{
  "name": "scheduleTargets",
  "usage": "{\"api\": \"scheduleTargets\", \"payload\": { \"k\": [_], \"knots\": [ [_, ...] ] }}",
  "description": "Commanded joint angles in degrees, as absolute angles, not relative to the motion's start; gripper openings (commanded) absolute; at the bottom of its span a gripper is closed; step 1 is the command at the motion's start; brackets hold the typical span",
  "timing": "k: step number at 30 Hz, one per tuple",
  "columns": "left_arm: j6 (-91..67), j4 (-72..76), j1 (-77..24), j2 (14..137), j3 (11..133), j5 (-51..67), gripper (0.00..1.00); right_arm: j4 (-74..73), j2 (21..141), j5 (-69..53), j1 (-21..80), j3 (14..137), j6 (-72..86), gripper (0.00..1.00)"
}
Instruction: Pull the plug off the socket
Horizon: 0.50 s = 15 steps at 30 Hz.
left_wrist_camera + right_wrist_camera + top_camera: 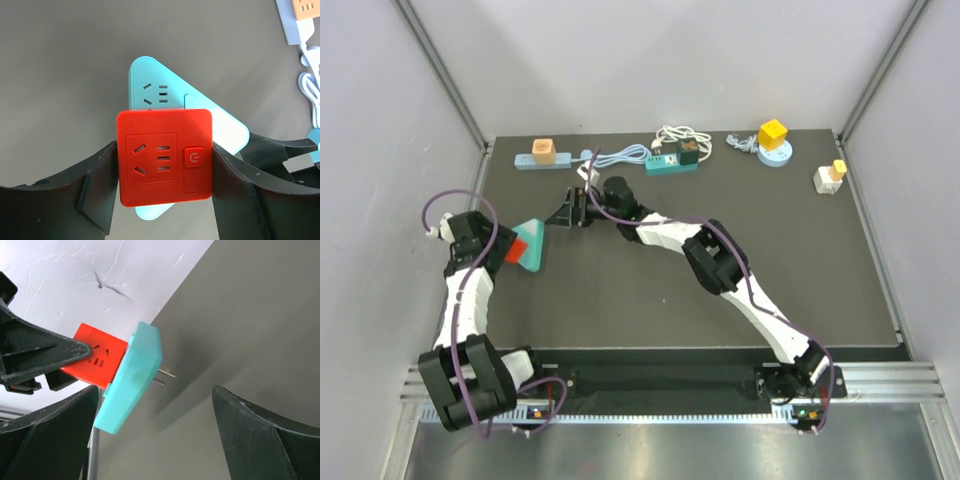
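The teal socket needs to be held still so the plug in my left gripper can pull off it, so my right gripper will grab the socket across its rounded edge (536, 230) (131, 378) next.
The plug (164, 157) is a red square block with its own outlets and a power button. It sits in the face of the socket (150, 82), a teal rounded triangle held off the table. My left gripper (164, 172) is shut on the plug's two sides. In the top view the pair, plug (511, 251) and socket (532, 243), hangs at the left of the mat. My right gripper (560, 212) is just right of it and open. In the right wrist view the socket (131, 377) is edge-on near the left finger, its metal prongs (165, 375) bare, and the right gripper (155, 395) touches nothing.
Along the far edge of the dark mat lie a pale blue strip with an orange plug (542, 153), a green strip (672, 162) with a coiled white cable, a round blue base with a yellow cube (773, 140), and a white block with an orange plug (830, 177).
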State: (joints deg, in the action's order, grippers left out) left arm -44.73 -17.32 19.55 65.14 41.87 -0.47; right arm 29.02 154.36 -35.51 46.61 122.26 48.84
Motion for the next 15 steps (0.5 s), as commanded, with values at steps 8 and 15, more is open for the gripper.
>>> {"api": "scheduleTargets", "payload": {
  "k": [8, 15],
  "knots": [
    [-43.77, -5.28, 19.34, 64.86, 38.5, 2.11, 0.0, 28.47, 155.3, -34.01, 49.92, 124.28, 50.18, 0.9],
    [-43.59, -3.61, 19.25, 65.13, 36.31, 2.99, 0.0, 32.61, 155.74, -36.3, 51.85, 122.43, 55.72, 0.87]
  ]
}}
